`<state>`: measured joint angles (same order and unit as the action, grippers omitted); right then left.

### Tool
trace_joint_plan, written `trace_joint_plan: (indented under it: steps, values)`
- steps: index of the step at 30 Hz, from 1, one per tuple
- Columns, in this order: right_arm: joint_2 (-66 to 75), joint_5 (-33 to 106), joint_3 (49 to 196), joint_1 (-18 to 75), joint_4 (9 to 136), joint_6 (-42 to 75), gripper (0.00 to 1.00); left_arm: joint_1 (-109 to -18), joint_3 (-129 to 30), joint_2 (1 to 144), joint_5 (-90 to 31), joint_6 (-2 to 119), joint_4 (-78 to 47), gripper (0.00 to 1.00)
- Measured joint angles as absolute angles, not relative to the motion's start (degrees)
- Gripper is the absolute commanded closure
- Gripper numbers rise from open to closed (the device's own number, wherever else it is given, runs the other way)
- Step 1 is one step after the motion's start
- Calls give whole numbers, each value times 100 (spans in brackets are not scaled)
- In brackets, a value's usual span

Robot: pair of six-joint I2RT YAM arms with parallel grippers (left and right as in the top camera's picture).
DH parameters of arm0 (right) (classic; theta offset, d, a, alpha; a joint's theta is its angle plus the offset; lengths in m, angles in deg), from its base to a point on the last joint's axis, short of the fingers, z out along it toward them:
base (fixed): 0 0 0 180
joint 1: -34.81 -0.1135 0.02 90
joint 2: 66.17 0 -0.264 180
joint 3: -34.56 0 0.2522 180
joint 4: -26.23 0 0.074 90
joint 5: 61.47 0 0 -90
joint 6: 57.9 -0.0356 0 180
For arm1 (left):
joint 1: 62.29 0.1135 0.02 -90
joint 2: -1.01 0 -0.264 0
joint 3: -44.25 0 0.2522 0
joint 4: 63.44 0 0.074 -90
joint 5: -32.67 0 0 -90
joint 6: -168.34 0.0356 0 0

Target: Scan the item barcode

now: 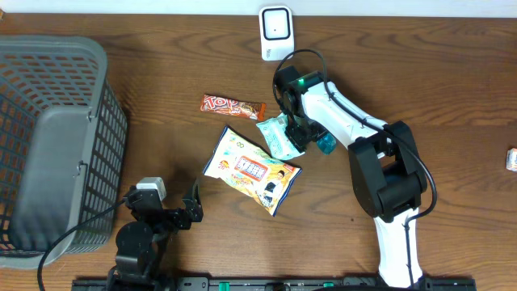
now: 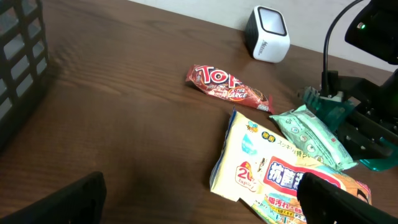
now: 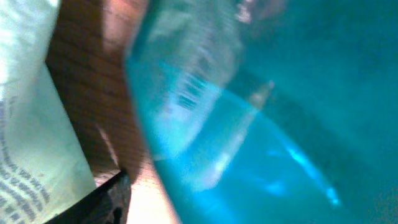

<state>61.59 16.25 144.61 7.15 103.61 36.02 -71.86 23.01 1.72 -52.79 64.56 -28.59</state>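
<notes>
I would likely catch the teal item if I closed my right gripper now: one finger is between the green pack and the teal item, and the body of the teal item fills the side of the gap.
A white barcode scanner (image 1: 277, 32) stands at the table's far edge, also in the left wrist view (image 2: 268, 34). My right gripper (image 1: 300, 129) is low over a green wipes pack (image 1: 279, 136) with a teal translucent item (image 1: 325, 144) at its right side. The teal item (image 3: 261, 124) fills the right wrist view, with a barcode faintly showing; only one dark finger (image 3: 106, 202) is visible, so the jaw gap is hidden. My left gripper (image 2: 202, 208) stands open near the front edge (image 1: 192, 208), with nothing between its fingers.
A red candy bar (image 1: 233, 106) lies left of the green pack. A yellow-white wipes pack (image 1: 252, 170) lies in front of it. A grey mesh basket (image 1: 48, 137) fills the left side. A small packet (image 1: 512, 158) sits at the right edge.
</notes>
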Motion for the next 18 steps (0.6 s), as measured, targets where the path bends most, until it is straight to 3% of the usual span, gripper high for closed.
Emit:
trace_joint_plan:
  steps: [4,6,9,10,14,18]
  values:
    - [6159,1606,14470,715,10385,3511,35,-7186,2301,172,-5279,6456,-2859,2]
    - [6161,1617,14470,715,10389,3476,49,-7186,2301,172,-5279,6456,-2859,2]
    - [6185,1656,14470,719,10442,3414,81,-7186,2301,172,-5279,6456,-2857,2]
    - [6188,1748,14470,734,10470,3388,85,-7186,2301,172,-5279,6456,-2857,2]
    - [6188,1868,14488,791,10551,3320,99,-7186,2301,172,-5279,6456,-2859,2]
    - [6188,1704,14488,833,10523,3226,99,-7186,2301,172,-5279,6456,-2857,2]
